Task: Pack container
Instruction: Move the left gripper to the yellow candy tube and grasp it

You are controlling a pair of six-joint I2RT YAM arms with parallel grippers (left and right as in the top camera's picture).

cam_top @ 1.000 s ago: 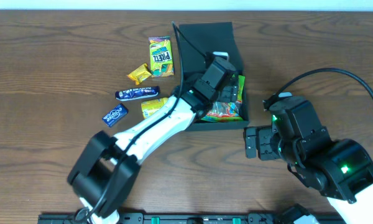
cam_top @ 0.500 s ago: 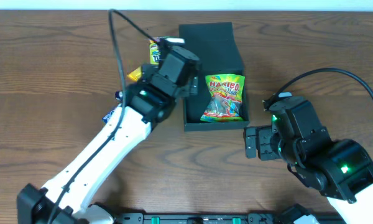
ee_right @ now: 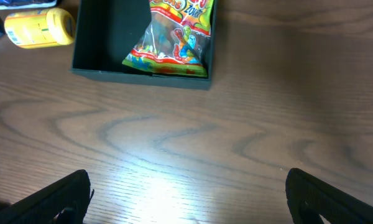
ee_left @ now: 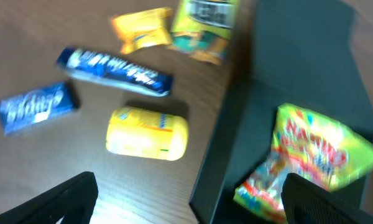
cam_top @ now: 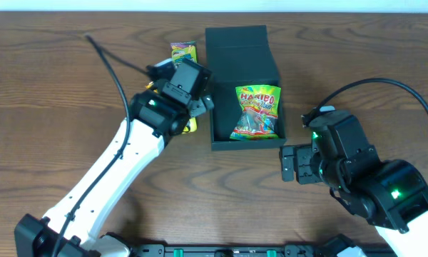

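Next, my left gripper grabs the candy tube's long rounded sides to lay the yellow tube (cam_top: 190,124) lengthwise beside the Haribo bag (cam_top: 257,111).
The black container (cam_top: 223,107) stands open at the table's middle, its flap lid (cam_top: 235,44) lying back. A Haribo gummy bag (cam_top: 257,111) lies in its right half. My left gripper (cam_top: 195,107) is open and empty, hovering just left of the container's left wall (ee_left: 227,149). Below it lie a yellow packet (ee_left: 148,132), a long blue bar (ee_left: 115,70) and a small blue packet (ee_left: 36,107). My right gripper (cam_top: 289,164) is open and empty over bare table, in front of the container (ee_right: 105,37).
A yellow-orange candy (ee_left: 143,28) and a green-yellow snack packet (cam_top: 183,50) lie left of the lid. My left arm hides most loose snacks in the overhead view. The yellow packet also shows in the right wrist view (ee_right: 40,28).
My left gripper has pulled out of the container and moved left, leaving the Haribo bag inside. It now hangs over the loose snacks. The right arm has not moved.
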